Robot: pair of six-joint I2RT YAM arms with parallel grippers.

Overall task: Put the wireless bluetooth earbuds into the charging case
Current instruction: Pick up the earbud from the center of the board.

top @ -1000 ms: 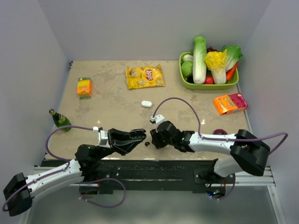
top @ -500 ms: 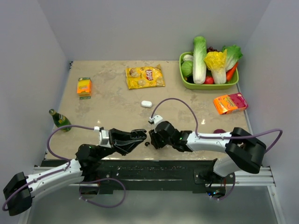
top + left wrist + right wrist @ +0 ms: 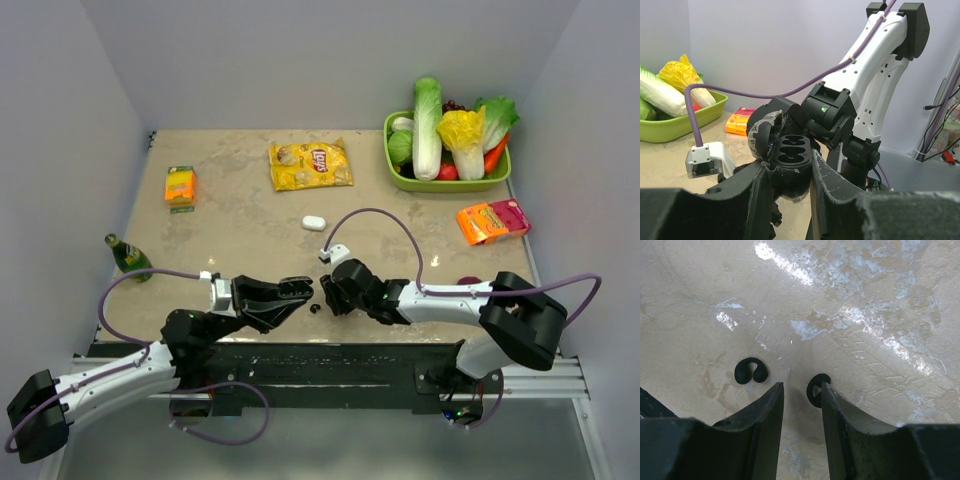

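The robot will next use its right gripper to pick up the C-shaped earbud across its curved band (image 3: 812,389), which leaves the earbud's ends to go into the charging case.
My left gripper (image 3: 788,167) (image 3: 300,291) is shut on a black charging case (image 3: 792,150), held off the table with its lid open and its oval wells showing empty. My right gripper (image 3: 801,387) (image 3: 328,297) is open, tips down at the tabletop. One dark C-shaped earbud (image 3: 814,390) touches the inner edge of its right fingertip. A second dark earbud (image 3: 751,371) lies just outside the left finger. The top view shows only one dark speck (image 3: 315,308) between the grippers. A small white pill-shaped case (image 3: 313,222) lies farther back. No whitish buds are in view.
A yellow chip bag (image 3: 310,165) and a green basket (image 3: 400,180) of vegetables sit at the back. An orange-pink packet (image 3: 492,220) is at the right, an orange box (image 3: 180,185) and a green bottle (image 3: 128,256) at the left, a purple object (image 3: 470,283) by the right arm.
My right gripper has crept slightly left toward the left gripper. The left arm and its case have stayed put.
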